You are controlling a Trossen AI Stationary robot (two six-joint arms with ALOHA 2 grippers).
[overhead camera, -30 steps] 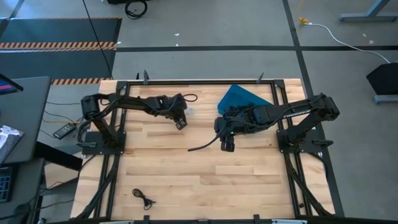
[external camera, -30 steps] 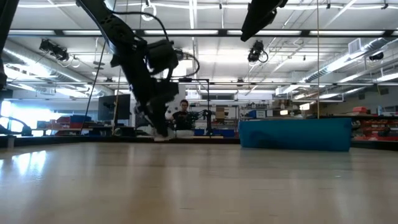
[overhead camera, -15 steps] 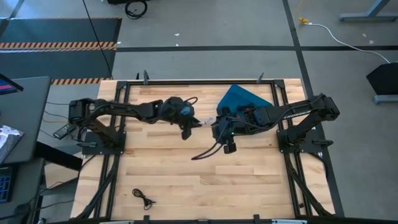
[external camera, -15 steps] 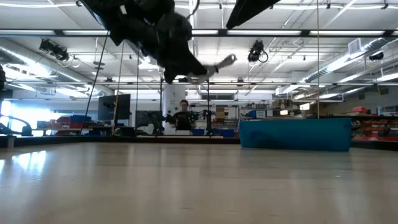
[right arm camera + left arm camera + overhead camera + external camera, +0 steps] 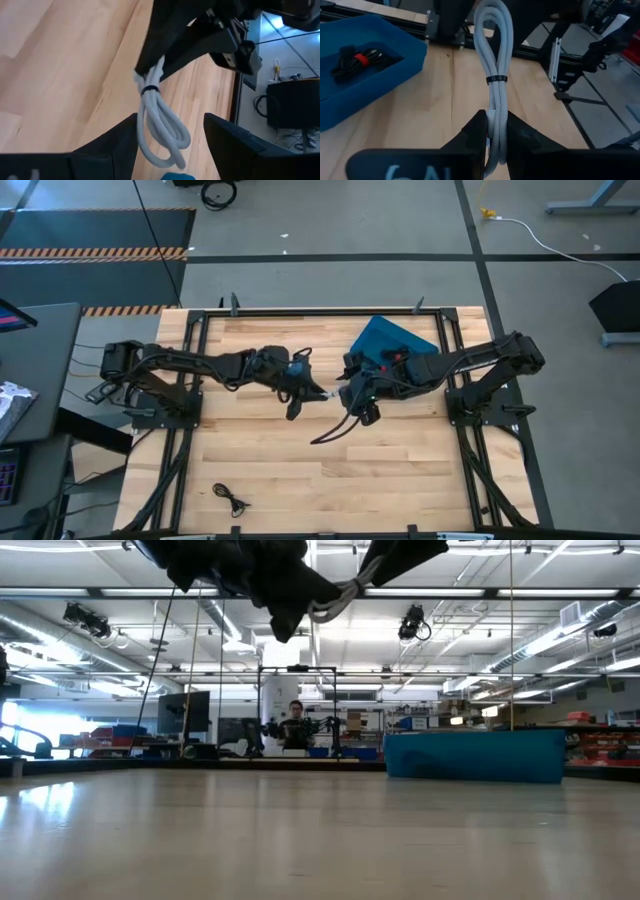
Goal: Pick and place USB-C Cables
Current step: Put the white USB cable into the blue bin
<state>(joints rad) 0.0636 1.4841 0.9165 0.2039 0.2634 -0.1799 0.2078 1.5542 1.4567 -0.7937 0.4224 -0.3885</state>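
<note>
In the wrist view my right gripper's fingers stand around the white bundle's looped end [image 5: 167, 145], so it is now time to close, which would catch the bundle.
My left gripper [image 5: 496, 120] is shut on a white USB-C cable bundle [image 5: 494, 55] bound by a thin black tie. It is held high above the table's middle [image 5: 325, 395]. My right gripper [image 5: 171, 120] is open, close to the right of it. Its fingers stand either side of the bundle's looped end [image 5: 167, 142] without touching it. The blue bin [image 5: 385, 335] sits at the far edge behind the right arm. A black bundle with a red tie [image 5: 357, 60] lies inside it. Another black cable [image 5: 230, 498] lies near the table's near edge. My left gripper pinches the white bundle between its two fingers, on the stretch [image 5: 496, 107] below the black tie. It comes roughly level from the table's left, and the bundle lies along the fingers. The looped end [image 5: 340, 595] sticks out toward the right arm, lifted clear of the table.
A black cord [image 5: 330, 430] hangs from the right wrist and trails toward the near left over the wood. A black metal frame [image 5: 330, 311] borders the table. The low view shows the bin's blue wall [image 5: 475, 755] and a person far behind the table.
My left gripper rose from the tabletop, lifting the white bundle clear. It swung toward the table's right and a little nearer, up to the right gripper. My right gripper shifted slightly left and nearer, so its open fingers now flank the bundle's loop. The hanging black cord moved with it.
</note>
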